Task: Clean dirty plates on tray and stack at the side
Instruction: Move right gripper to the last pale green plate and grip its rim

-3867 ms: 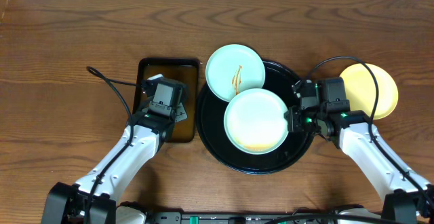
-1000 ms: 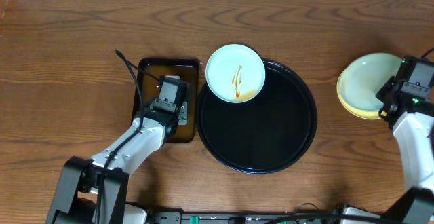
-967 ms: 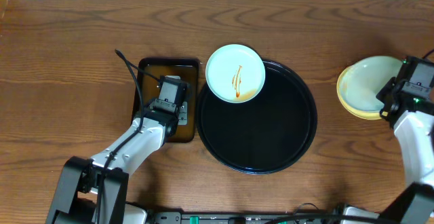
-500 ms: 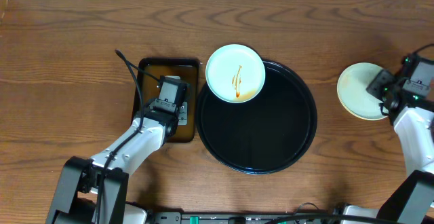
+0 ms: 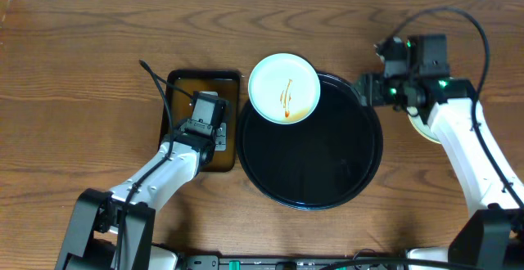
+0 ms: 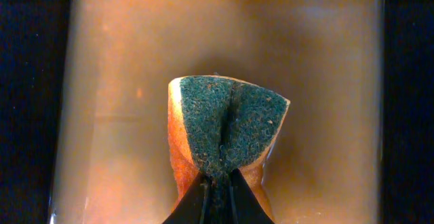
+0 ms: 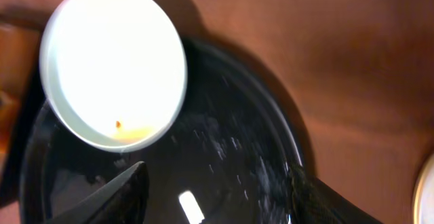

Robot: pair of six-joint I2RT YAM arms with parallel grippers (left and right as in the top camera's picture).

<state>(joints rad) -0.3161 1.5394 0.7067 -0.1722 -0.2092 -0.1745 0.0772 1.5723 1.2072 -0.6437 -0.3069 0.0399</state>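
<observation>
Next, my right gripper grabs the white plate by its rim on the side away from the sponge [image 6: 227, 132], leaving the plate's sauce-smeared side open to clean.
A white plate [image 5: 283, 88] smeared with orange sauce rests on the upper-left rim of the round black tray [image 5: 327, 172]. In the right wrist view the same plate [image 7: 114, 64] lies ahead and to the left, over the tray [image 7: 224, 163]. My right gripper [image 5: 362, 90] hovers open and empty above the tray's right rim, jaws wide apart [image 7: 217, 203]. The stack of plates [image 5: 419, 125] at the right is mostly hidden under the right arm. My left gripper [image 6: 217, 187] is shut on a green-and-orange sponge [image 6: 227, 132].
The left gripper [image 5: 205, 108] and sponge sit over a small rectangular dish [image 5: 182, 82] of brownish liquid, left of the tray. Bare wooden table [image 5: 98, 41] lies all around. An edge of the stack [image 7: 427, 197] shows at the right of the right wrist view.
My right gripper has let go of the pale plate on the yellow one, opened, and swung left to the tray's right rim. The left arm has come down a little.
</observation>
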